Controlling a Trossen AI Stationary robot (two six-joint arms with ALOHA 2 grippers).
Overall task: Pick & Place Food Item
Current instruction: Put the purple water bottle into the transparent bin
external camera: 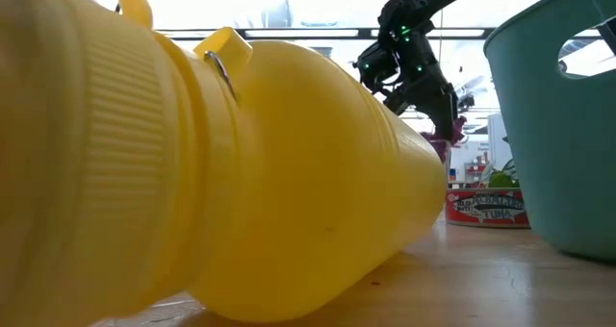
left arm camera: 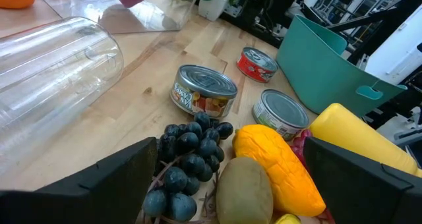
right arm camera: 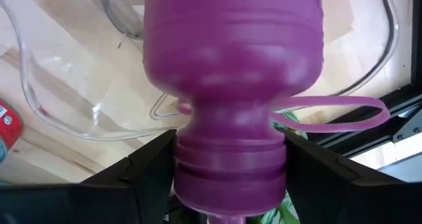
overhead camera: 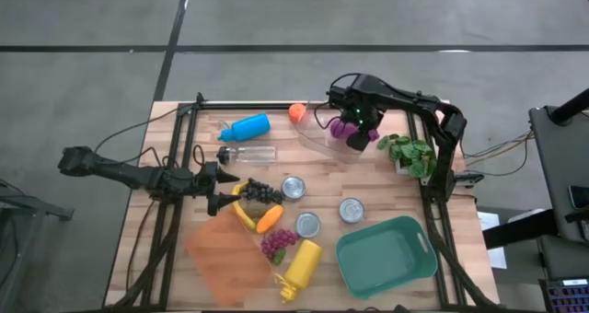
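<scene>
The body of the purple bottle is inside the clear container's rim and the purple bottle would lie inside, so it is time for my right gripper to open now.
Dark grapes [overhead camera: 261,191] [left arm camera: 188,159] lie on the table beside a green-brown kiwi [left arm camera: 244,192] and an orange fruit [left arm camera: 277,166]. My left gripper [overhead camera: 224,190] [left arm camera: 241,179] is open and held above the table just left of the grapes, with its fingers pointing at this pile and touching none of it. My right gripper [overhead camera: 358,129] [right arm camera: 231,178] is at the far side, shut on a purple bottle [overhead camera: 357,141] [external camera: 449,133] above a clear plastic container [overhead camera: 322,134] [right arm camera: 72,99]. My right gripper pinches the purple bottle by its ribbed neck [right arm camera: 231,159], one finger [right arm camera: 142,174] on each side. It comes from above, and the bottle's body hangs away from the fingers toward the clear container. A purple strap loop [right arm camera: 343,113] sticks out beside the neck.
Also on the table are an orange [overhead camera: 296,111], a blue bottle [overhead camera: 247,127], a clear bottle [overhead camera: 248,154], three cans [overhead camera: 293,187], a banana [overhead camera: 243,212], red grapes [overhead camera: 276,244], a yellow bottle [overhead camera: 302,269] [external camera: 241,173], an orange mat [overhead camera: 225,253], a teal basket [overhead camera: 428,249] and a potted plant [overhead camera: 409,154].
</scene>
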